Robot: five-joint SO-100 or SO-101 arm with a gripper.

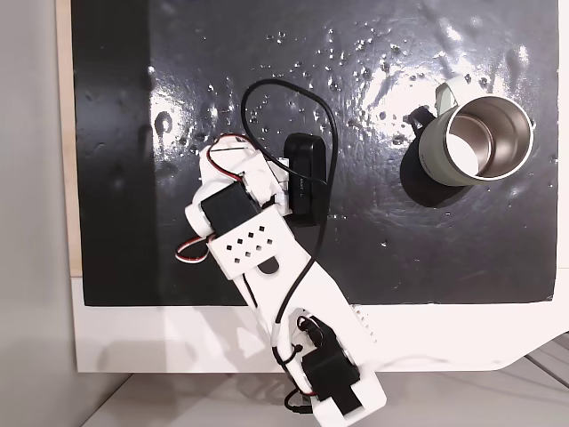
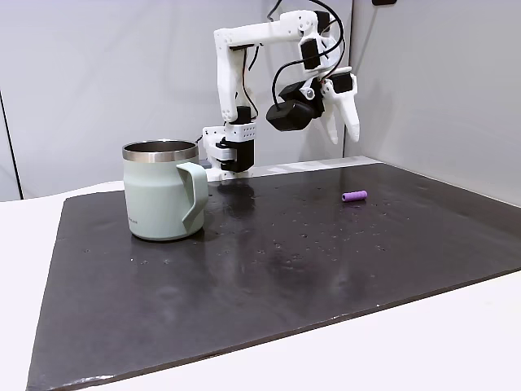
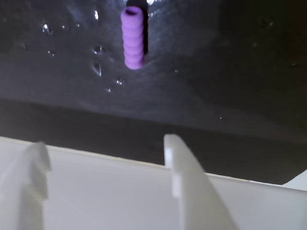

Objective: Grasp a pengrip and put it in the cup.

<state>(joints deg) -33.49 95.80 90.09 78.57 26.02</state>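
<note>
My gripper grabs one end of the pengrip's tube next. Then it drops the pengrip into the cup.
The pengrip is a small light-purple ribbed tube lying on the black mat, near the top of the wrist view. In a fixed view, the pengrip rests at the mat's far right. My gripper hangs in the air above and slightly behind it, fingers pointing down. The gripper is open, with nothing between its two white fingertips. The cup, a sage-green mug with a steel interior, stands upright at the mat's left. From above, the cup sits at the upper right, handle toward the back.
A black mat with small shiny droplets covers the white table. The arm's base stands at the mat's back edge behind the cup. Grey walls close the scene behind and to the right.
</note>
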